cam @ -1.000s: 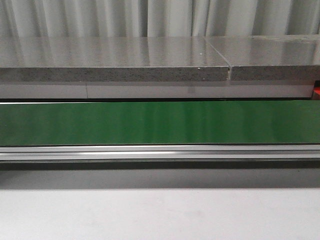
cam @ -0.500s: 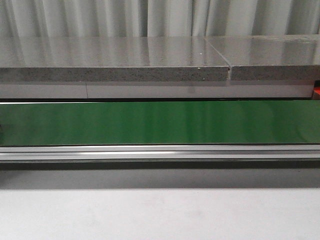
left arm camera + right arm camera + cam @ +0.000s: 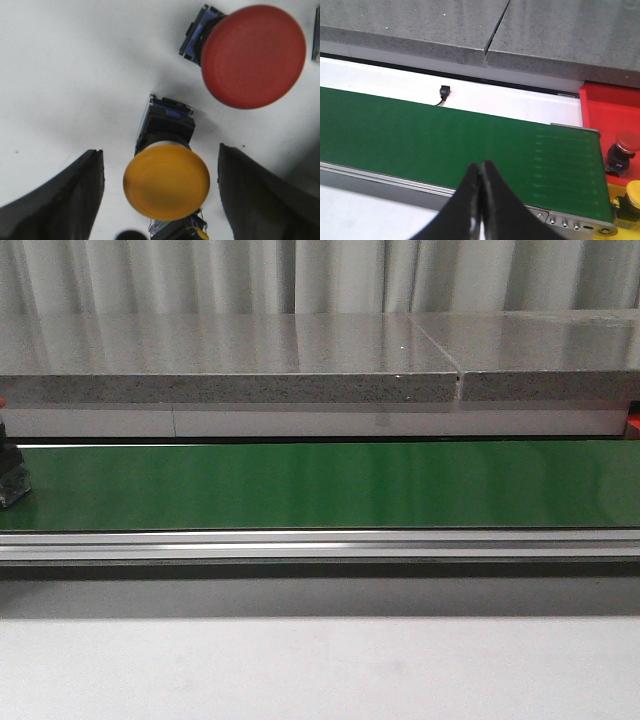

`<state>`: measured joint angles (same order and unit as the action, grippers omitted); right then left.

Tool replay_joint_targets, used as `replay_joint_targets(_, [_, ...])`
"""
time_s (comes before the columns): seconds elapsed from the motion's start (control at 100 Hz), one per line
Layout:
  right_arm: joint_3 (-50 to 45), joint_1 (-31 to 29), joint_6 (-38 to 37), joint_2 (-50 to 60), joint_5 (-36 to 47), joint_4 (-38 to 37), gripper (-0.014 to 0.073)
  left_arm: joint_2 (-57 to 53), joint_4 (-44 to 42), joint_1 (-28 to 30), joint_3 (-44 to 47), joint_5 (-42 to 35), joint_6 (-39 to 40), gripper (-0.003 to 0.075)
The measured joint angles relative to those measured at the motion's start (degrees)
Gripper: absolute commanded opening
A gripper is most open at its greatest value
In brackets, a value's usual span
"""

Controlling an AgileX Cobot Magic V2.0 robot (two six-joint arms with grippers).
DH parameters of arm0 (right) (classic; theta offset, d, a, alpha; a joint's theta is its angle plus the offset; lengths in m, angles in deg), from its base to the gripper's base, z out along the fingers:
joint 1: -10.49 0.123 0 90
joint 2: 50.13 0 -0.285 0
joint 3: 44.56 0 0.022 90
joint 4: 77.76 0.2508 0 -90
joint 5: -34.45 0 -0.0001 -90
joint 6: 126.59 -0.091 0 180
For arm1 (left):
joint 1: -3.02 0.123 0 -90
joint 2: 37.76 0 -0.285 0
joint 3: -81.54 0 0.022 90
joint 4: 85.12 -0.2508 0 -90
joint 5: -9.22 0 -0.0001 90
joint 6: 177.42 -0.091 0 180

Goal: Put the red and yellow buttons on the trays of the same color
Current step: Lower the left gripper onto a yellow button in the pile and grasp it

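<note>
The left gripper's fingers reach down beside the yellow button's cap [image 3: 166, 181], above its black base [image 3: 169, 120], in the left wrist view. It is now time to close on the button.
In the left wrist view a yellow button [image 3: 166, 181] with a black base lies on a white surface. My left gripper [image 3: 161, 195] is open, with one dark finger on each side of the button and not touching it. A red button [image 3: 252, 56] lies just beyond. My right gripper [image 3: 481, 167] is shut and empty above the near edge of the green belt [image 3: 420, 135]. Past the belt's end, a red tray [image 3: 610, 107] holds a red button [image 3: 624, 145] and a yellow tray [image 3: 611, 189] holds a yellow button [image 3: 635, 191]. Neither arm shows in the front view.
The green conveyor belt [image 3: 320, 485] runs across the front view, with a grey stone shelf [image 3: 230, 370] behind it and an aluminium rail [image 3: 320, 543] in front. A dark object [image 3: 12, 478] sits at the belt's far left edge. Another button's base [image 3: 175, 230] lies by the yellow button.
A dark object has come into the front view at the far left edge of the belt. Nothing else there has changed.
</note>
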<state>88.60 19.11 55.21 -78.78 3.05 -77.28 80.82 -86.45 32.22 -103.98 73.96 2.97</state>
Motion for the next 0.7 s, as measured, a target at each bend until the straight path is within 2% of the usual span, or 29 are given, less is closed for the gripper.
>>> replay_joint_targets(0.14, [0.00, 0.00, 0.00, 0.00, 0.00, 0.00, -0.0066, 0.00, 0.00, 0.00, 0.00, -0.56, 0.00, 0.0256])
replay_joint_targets(0.26, [0.00, 0.00, 0.00, 0.00, 0.00, 0.00, -0.0066, 0.00, 0.00, 0.00, 0.00, -0.89, 0.00, 0.0169])
replay_joint_targets(0.46, [0.00, 0.00, 0.00, 0.00, 0.00, 0.00, -0.0066, -1.68, -0.11, 0.00, 0.00, -0.97, 0.00, 0.0156])
replay_joint_targets(0.7, [0.00, 0.00, 0.00, 0.00, 0.00, 0.00, -0.0066, -10.90, -0.11, -0.50, 0.00, -0.41, 0.00, 0.0156])
